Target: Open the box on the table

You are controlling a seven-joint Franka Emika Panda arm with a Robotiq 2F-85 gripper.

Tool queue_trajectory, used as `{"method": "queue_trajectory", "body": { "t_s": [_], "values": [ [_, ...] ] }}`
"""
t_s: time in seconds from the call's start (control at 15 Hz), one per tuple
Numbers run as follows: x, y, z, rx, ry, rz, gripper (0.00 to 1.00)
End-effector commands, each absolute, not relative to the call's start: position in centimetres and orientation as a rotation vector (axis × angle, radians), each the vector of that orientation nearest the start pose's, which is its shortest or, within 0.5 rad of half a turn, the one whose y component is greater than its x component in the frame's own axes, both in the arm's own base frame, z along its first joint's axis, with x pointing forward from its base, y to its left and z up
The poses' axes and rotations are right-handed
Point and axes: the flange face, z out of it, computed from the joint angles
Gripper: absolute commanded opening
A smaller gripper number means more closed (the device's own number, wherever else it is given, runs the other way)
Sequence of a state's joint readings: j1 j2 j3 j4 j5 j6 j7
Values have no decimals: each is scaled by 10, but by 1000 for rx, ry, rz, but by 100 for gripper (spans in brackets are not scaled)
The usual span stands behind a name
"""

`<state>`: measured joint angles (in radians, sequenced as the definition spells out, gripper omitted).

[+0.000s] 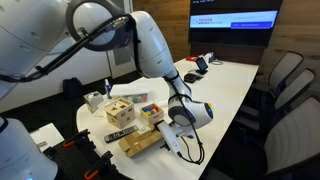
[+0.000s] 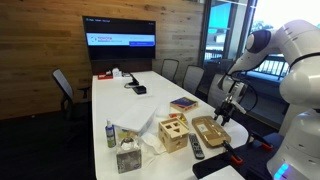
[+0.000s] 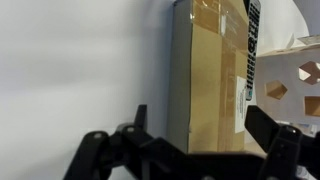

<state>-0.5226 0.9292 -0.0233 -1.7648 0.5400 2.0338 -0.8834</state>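
Note:
I should next grab the near edge [image 1: 149,148] [image 3: 190,85] of the shut box's lid with my gripper, away from the remote. Then the box can swing open toward the remote.
The box [image 3: 205,70] is flat tan cardboard and lies shut on the white table [image 3: 80,70], near its end. It also shows in both exterior views [image 1: 140,144] [image 2: 208,130]. My gripper [image 3: 200,135] is open and empty. It hovers just above the box's near edge, with one finger over the table and the other over the box's far side. In the exterior views the gripper [image 1: 176,128] [image 2: 222,114] points down at the box's outer end.
A black remote [image 3: 252,45] lies along the box's far side. A wooden cube with cut-out holes [image 2: 173,132] and a small open box of red, yellow and blue blocks [image 2: 183,102] stand close by. A tissue box [image 2: 127,157] and a small bottle [image 2: 110,133] are nearby. Office chairs [image 1: 285,85] line the table.

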Motion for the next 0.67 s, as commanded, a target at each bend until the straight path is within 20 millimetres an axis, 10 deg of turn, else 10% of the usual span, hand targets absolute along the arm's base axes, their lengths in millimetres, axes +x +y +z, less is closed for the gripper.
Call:
{"method": "queue_trajectory", "body": {
  "t_s": [0.0,0.27,0.33,0.6],
  "values": [
    [499,-263,2,-2375,53,281,100],
    [505,-256,-9,-2345,38,279,100],
    [507,-255,-10,-2344,36,280,75],
    [512,-250,-8,-2355,23,286,49]
  ]
}}
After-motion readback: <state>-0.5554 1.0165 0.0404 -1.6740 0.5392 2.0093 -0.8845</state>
